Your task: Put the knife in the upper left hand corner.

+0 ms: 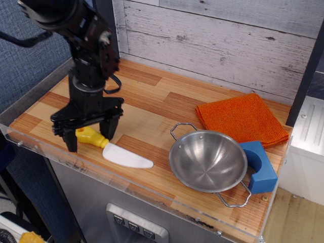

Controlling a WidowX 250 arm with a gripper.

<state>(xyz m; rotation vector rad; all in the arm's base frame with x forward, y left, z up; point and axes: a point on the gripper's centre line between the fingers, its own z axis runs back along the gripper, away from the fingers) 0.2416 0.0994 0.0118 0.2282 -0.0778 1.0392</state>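
Note:
Next, my gripper grabs the knife by its yellow handle [90, 135], since the knife's white blade [126, 156] lies bare on the wood.
The knife [114, 148] lies flat near the front edge of the wood tabletop, yellow handle [90, 135] to the left, white blade [126, 156] pointing right. My black gripper [91, 133] is open and lowered over the handle, one finger [71, 138] on its left side and the other [110, 127] on its right; whether they touch it I cannot tell. The upper left hand corner [114, 63] of the tabletop lies behind the arm, by the black vertical post [105, 30].
A steel bowl [207, 161] with wire handles stands front right. A blue block [259, 166] sits to its right and an orange cloth [242, 119] behind it. A clear acrylic rim [131, 185] runs along the front edge.

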